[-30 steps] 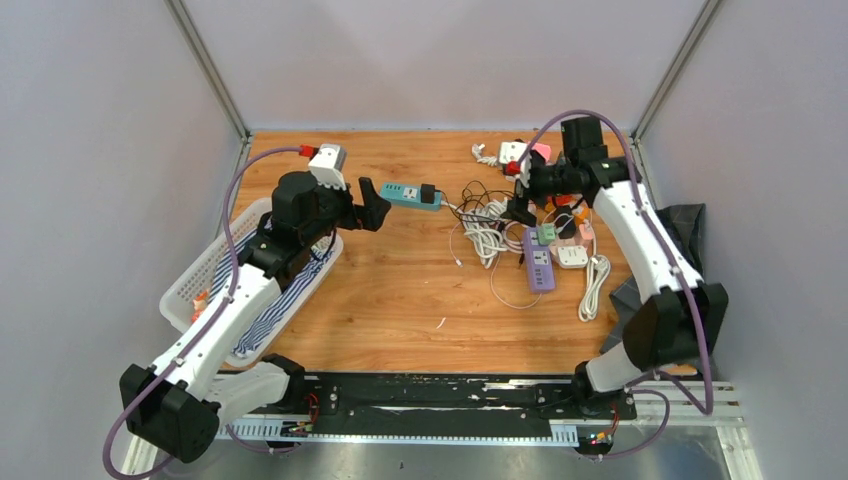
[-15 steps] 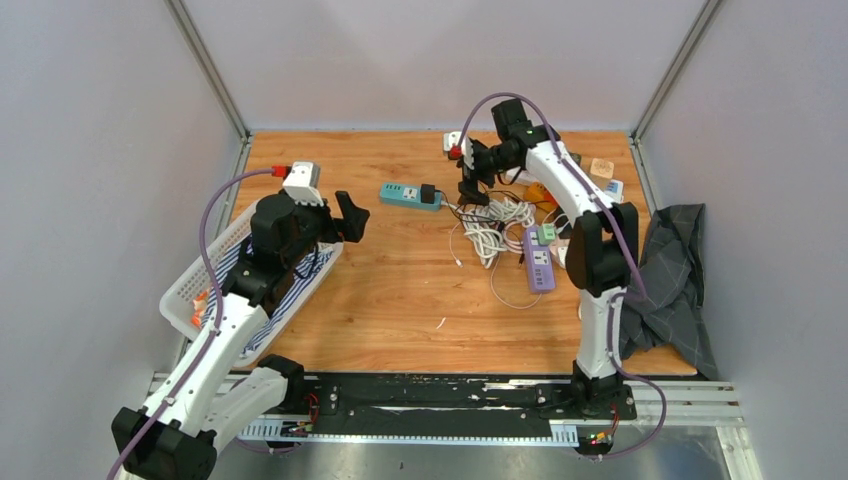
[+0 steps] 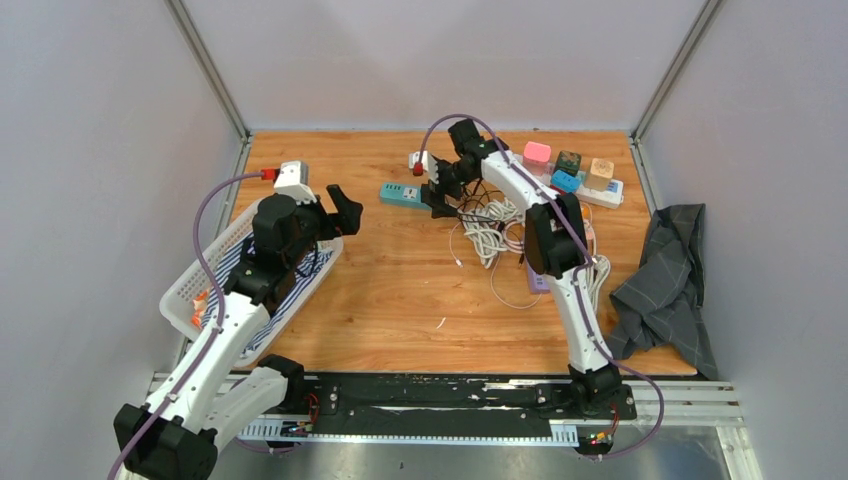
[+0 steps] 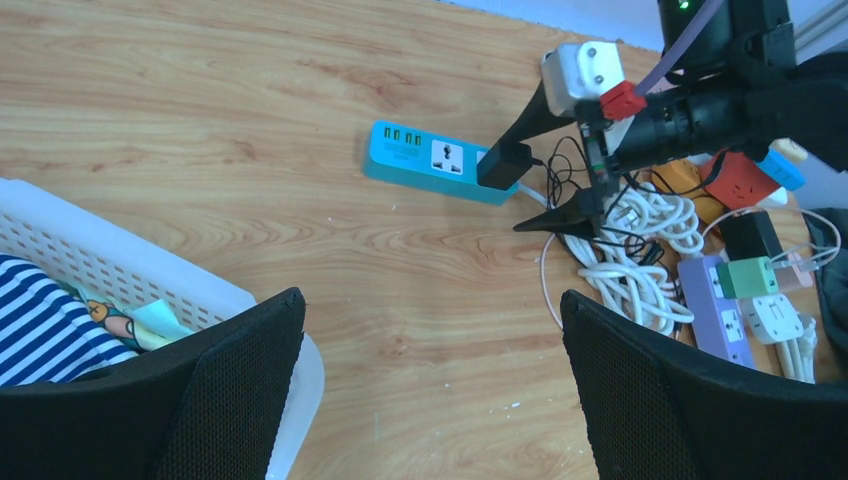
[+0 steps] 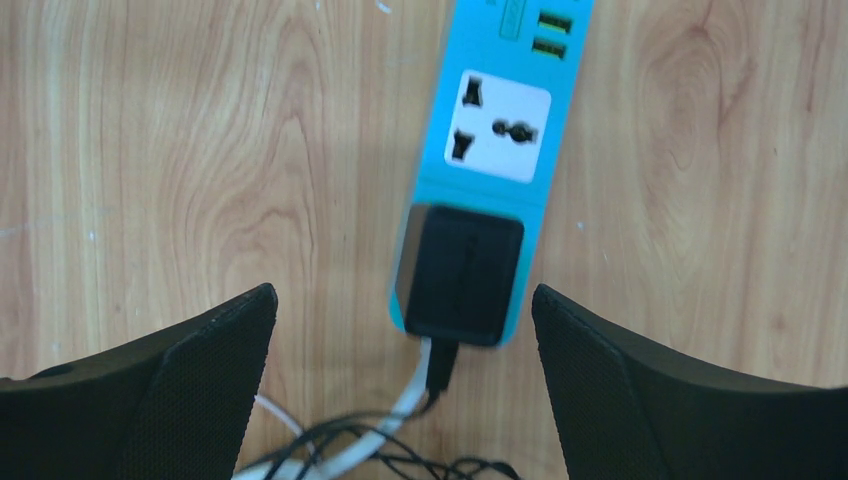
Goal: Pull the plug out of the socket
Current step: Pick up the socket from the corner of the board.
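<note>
I need to move my right gripper lower before I close it on the teal power strip. My fingers stop above the teal power strip's sides, so they would miss the strip if I closed now.
A teal power strip (image 3: 398,193) lies at the back middle of the wooden table, with a black plug (image 5: 463,272) seated in its end socket. My right gripper (image 3: 436,190) hovers over that plug, open, with one finger on each side of it and not touching, as the right wrist view (image 5: 402,310) shows. My left gripper (image 3: 340,212) is open and empty above the basket's rim, left of the strip. In the left wrist view the strip (image 4: 430,160), the plug (image 4: 505,165) and the right gripper (image 4: 530,180) lie ahead of my left gripper (image 4: 430,390).
A white basket (image 3: 190,285) holding striped cloth sits at the left. A tangle of white and black cables (image 3: 488,228) lies right of the strip, next to a purple power strip (image 4: 718,310). A white strip with coloured adapters (image 3: 575,172) is at the back right. A grey cloth (image 3: 665,285) lies at the right.
My right arm has swung left from the back right, across the cable pile, to over the black plug. My left gripper has drawn back left, away from the teal strip.
</note>
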Tool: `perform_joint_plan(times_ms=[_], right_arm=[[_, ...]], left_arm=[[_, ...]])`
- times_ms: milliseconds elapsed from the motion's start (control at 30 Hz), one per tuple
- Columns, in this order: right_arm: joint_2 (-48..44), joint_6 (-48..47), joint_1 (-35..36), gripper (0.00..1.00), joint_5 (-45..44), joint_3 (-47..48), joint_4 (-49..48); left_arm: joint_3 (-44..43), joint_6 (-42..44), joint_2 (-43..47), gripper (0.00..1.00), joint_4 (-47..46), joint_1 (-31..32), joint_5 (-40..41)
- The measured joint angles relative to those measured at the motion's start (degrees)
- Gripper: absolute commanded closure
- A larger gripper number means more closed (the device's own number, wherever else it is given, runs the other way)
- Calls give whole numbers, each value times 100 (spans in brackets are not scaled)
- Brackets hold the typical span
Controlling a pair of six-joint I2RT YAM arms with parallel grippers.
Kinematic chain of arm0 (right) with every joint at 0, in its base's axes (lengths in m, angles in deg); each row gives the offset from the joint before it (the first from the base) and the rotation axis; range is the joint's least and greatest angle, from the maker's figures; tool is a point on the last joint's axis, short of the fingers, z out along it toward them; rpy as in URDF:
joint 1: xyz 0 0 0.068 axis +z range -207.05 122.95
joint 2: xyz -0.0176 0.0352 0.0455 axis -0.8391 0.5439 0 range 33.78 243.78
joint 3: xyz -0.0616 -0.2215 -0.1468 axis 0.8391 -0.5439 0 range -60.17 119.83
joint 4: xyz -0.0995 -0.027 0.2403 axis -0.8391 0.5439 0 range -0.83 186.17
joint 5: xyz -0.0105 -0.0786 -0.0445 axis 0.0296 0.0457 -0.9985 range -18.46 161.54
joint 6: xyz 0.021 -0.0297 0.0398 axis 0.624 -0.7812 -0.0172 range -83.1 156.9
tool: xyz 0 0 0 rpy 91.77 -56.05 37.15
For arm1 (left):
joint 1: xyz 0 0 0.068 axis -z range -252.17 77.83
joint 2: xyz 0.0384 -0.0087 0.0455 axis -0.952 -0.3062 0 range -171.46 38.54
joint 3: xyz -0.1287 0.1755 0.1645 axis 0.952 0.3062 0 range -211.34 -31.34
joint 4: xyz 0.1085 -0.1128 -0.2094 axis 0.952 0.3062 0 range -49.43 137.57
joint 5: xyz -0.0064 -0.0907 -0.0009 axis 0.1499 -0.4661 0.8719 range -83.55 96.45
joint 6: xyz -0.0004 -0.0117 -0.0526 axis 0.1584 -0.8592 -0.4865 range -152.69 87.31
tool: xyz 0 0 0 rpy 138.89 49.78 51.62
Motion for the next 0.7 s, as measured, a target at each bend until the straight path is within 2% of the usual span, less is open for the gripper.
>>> perform_joint_plan(times_ms=[100, 267, 533, 600, 700], right_arm=[[125, 271, 146, 6, -133, 46, -227], [321, 527, 170, 18, -297, 120, -579], [503, 938, 170, 32, -496, 122, -975], [514, 977, 170, 40, -533, 120, -1051], [516, 1012, 170, 59, -544, 111, -1067]], left_arm=[[2, -68, -9, 0, -37, -2, 85], [2, -109, -111, 0, -179, -2, 203], [-2, -146, -525, 0, -227, -7, 203], [-2, -157, -533, 0, -236, -7, 201], [-4, -175, -531, 0, -286, -9, 199]])
